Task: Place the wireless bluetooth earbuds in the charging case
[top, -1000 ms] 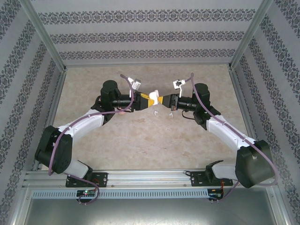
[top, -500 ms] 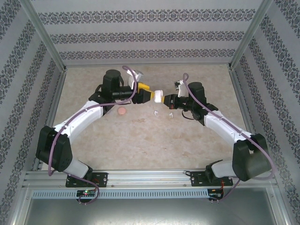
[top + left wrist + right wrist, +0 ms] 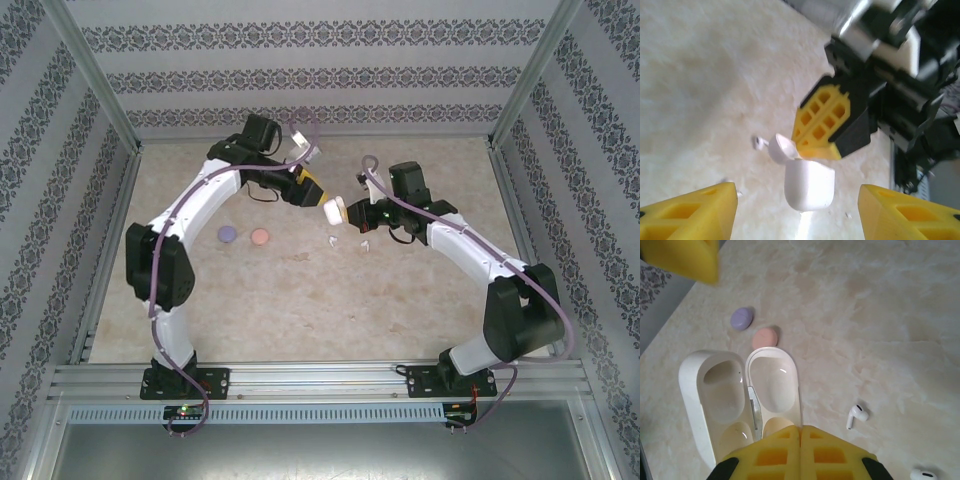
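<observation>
My left gripper grabs the white charging case by the sides of its body (image 3: 332, 212) (image 3: 809, 186) next, which leaves the case's lid and wells free to insert earbuds.
The white charging case (image 3: 715, 400) hangs open above the table with both wells bare. My right gripper (image 3: 801, 429) is shut on the edge of its lid (image 3: 772, 385). In the left wrist view the case (image 3: 809, 185) hangs from the right gripper's yellow fingers (image 3: 822, 122). My left gripper (image 3: 797, 192) stands open, one finger on each side of the case and touching neither. Two white earbuds (image 3: 856, 416) (image 3: 922, 475) lie on the table below. From the top, the case (image 3: 335, 210) sits between the left gripper (image 3: 318, 197) and right gripper (image 3: 350, 211), with the earbuds (image 3: 331, 240) (image 3: 365, 246) just nearer.
A small purple disc (image 3: 227, 233) and a small pink disc (image 3: 260, 237) lie on the marble tabletop (image 3: 300, 300), left of the earbuds. Metal posts and patterned walls close in the left, right and back. The left arm arches high along the left side.
My left gripper opened, let go of the case and shifted slightly toward the back, staying beside it, as its arm swung upright. The right gripper keeps the case and shifted slightly left.
</observation>
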### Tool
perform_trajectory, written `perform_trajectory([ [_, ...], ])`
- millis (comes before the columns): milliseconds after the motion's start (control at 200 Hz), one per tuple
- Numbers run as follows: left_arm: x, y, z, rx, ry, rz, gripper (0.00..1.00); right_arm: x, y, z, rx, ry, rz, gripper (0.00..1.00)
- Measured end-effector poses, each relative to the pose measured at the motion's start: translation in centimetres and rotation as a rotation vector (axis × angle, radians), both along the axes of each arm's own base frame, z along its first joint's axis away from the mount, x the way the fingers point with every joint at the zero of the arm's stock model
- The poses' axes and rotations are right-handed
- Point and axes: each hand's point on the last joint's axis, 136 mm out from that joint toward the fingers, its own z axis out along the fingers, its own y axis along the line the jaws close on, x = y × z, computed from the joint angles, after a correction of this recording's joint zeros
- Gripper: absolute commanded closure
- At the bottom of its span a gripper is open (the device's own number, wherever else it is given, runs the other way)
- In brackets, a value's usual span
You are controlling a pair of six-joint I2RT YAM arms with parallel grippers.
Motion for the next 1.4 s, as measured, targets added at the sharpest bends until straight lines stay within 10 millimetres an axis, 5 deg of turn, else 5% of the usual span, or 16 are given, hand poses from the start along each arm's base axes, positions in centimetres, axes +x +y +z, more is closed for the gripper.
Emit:
perform_trajectory([
  [160, -1.8, 0.2, -2.3, 0.005, 0.15, -0.088, 0.37, -0.8, 0.3, 0.3, -0.004, 0.009, 0.052, 1.0],
  [605, -4.9, 0.1, -1.0, -0.078, 0.253, -0.199, 0.41, -2.6, 2.9, 1.5, -0.021, 0.009, 0.173, 1.0],
  [1234, -5.5, 0.2, -2.6, -0.082, 0.308, -0.236, 0.57, -2.6, 3.9, 1.7, -0.068, 0.003, 0.22, 1.0],
  [1399, -5.7, 0.2, -2.5, -0.084, 0.312, -0.244, 0.68, -2.5, 3.7, 1.4, -0.085, 0.004, 0.216, 1.0],
])
